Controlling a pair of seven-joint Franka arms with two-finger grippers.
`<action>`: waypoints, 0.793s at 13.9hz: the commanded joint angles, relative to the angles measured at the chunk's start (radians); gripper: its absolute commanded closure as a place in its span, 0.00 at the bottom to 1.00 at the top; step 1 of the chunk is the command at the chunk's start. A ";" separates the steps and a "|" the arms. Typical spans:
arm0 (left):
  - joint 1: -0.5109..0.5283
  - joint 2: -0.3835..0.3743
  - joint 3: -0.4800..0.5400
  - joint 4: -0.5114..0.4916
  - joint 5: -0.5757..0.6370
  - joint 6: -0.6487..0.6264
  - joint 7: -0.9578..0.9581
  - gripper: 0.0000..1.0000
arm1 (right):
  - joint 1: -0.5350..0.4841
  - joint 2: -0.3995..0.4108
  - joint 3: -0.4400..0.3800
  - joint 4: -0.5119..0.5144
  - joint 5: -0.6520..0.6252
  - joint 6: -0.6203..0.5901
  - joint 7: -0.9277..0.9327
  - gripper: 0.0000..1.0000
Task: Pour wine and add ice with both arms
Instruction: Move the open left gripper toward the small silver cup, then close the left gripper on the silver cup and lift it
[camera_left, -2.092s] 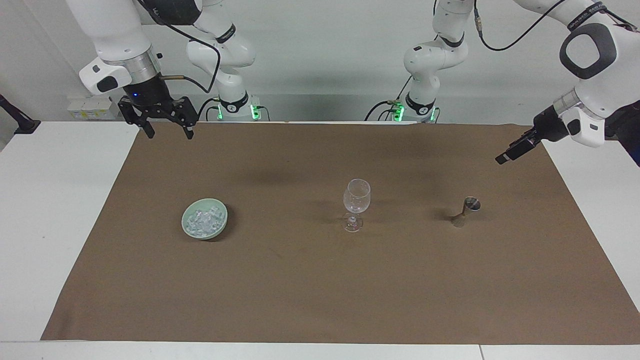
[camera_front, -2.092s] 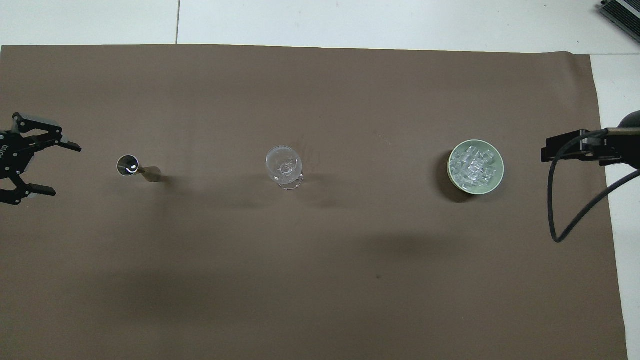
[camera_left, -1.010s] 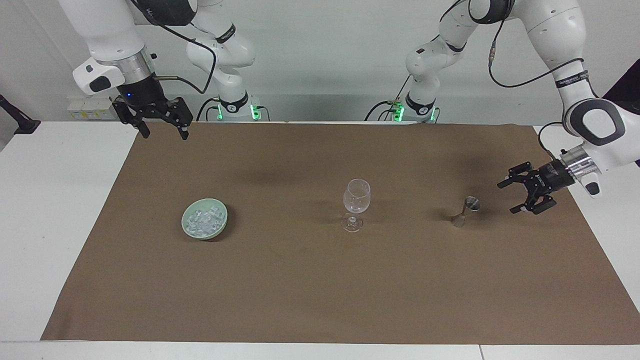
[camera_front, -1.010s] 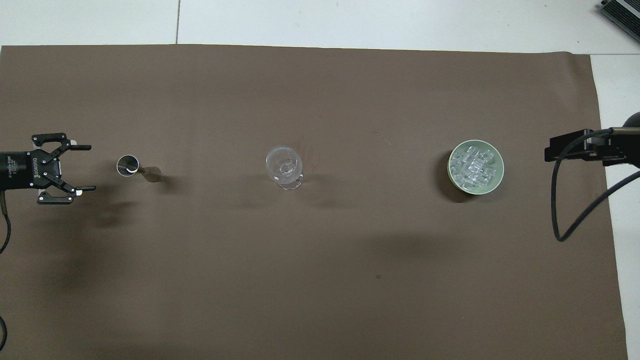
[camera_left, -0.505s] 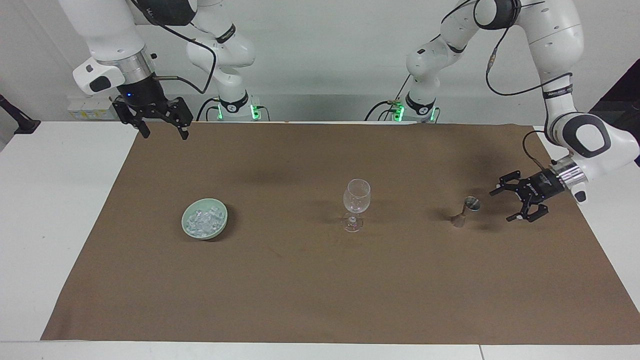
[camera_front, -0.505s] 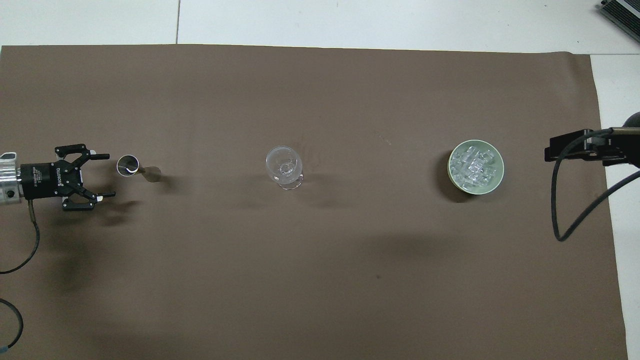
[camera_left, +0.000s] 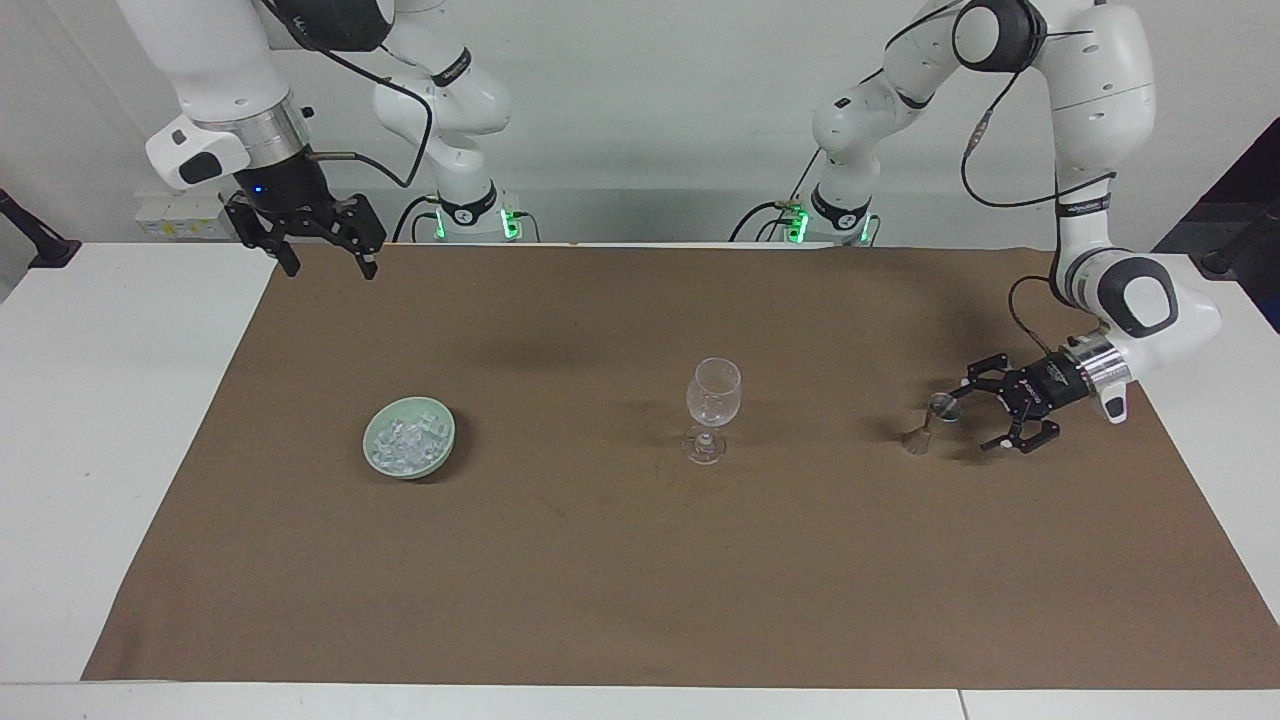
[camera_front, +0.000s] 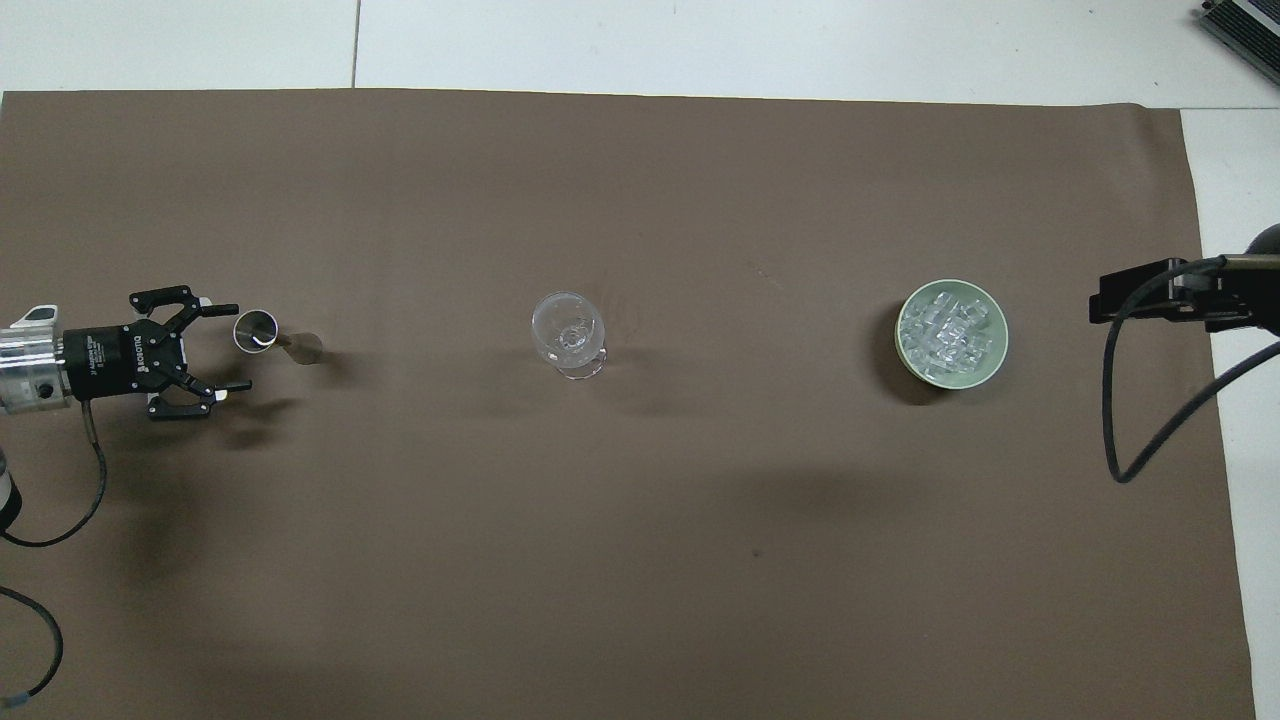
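Note:
My left gripper's fingers are short of the jigger's cup (camera_front: 256, 331) and would miss if they closed now. They should move toward the cup before they close on it.
A small metal jigger (camera_left: 932, 420) (camera_front: 262, 331) stands on the brown cloth toward the left arm's end. My left gripper (camera_left: 968, 422) (camera_front: 238, 347) lies low and level beside it, open, its fingertips just short of the jigger's cup and touching nothing. An empty wine glass (camera_left: 714, 404) (camera_front: 568, 331) stands upright mid-table. The ice (camera_left: 405, 443) (camera_front: 946, 329) fills a pale green bowl (camera_left: 376, 462) (camera_front: 992, 362) toward the right arm's end. My right gripper (camera_left: 333, 268) (camera_front: 1100, 298) waits open, high over the cloth's corner by its base. The wine is hidden.
The brown cloth (camera_left: 640, 580) covers most of the white table (camera_left: 110, 420). A black cable (camera_front: 1112, 400) hangs from the right arm beside the bowl. The left arm's cable (camera_front: 70, 500) trails over the cloth by its wrist.
The left arm has come down and slid its open gripper in from the table's end to the jigger. The right gripper has stayed in place, and the glass, bowl and jigger have not moved.

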 joint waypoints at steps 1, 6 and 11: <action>-0.017 -0.019 0.002 -0.047 -0.063 0.013 0.040 0.00 | -0.014 -0.011 0.007 -0.013 0.015 -0.006 -0.020 0.00; -0.050 -0.021 0.001 -0.056 -0.071 0.009 0.129 0.00 | -0.014 -0.011 0.007 -0.013 0.015 -0.006 -0.020 0.00; -0.073 -0.019 0.001 -0.056 -0.071 0.013 0.149 0.00 | -0.014 -0.011 0.007 -0.013 0.015 -0.006 -0.021 0.00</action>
